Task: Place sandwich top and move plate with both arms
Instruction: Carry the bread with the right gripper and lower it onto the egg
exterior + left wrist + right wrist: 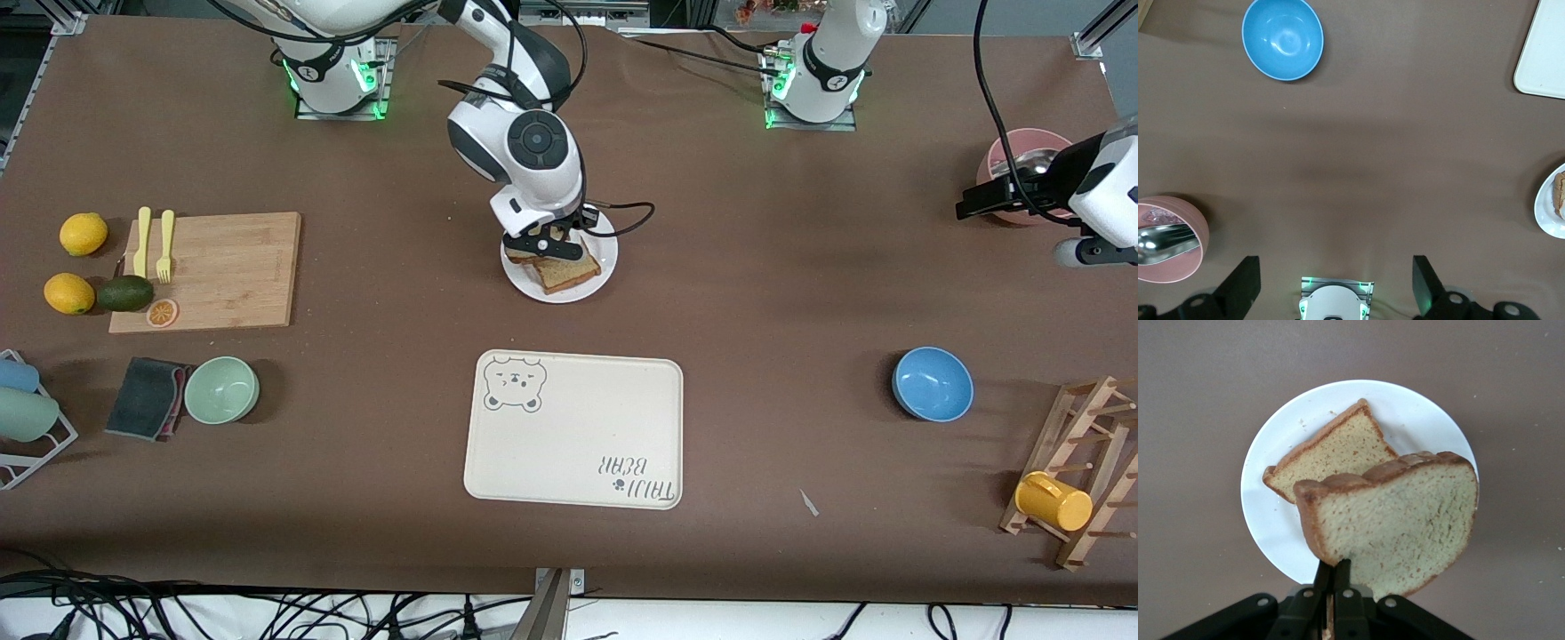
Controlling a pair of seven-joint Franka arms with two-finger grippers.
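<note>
The held top slice overlaps the lower slice in the white plate and would settle onto it, so it is time for my right gripper to open.
My right gripper [548, 246] is shut on the edge of the sandwich top [1398, 527], a bare speckled bread slice with a brown crust. It holds the slice tilted just above the white plate [553, 294]. The plate's bare face shows in the right wrist view [1271, 513]. A second bread slice [1335, 453] lies flat on the plate, partly covered by the held one; no egg shows on it. My left gripper [982, 200] is open and empty over the pink bowl [1022, 147] at the left arm's end of the table. The plate's rim [1550, 212] shows in the left wrist view.
A cream bear-printed tray [578, 436] lies nearer the front camera than the plate. A blue bowl [933, 383] and a wooden rack with a yellow cup [1053, 500] sit toward the left arm's end. A cutting board [213, 267], fruit and a green bowl [221, 389] sit toward the right arm's end.
</note>
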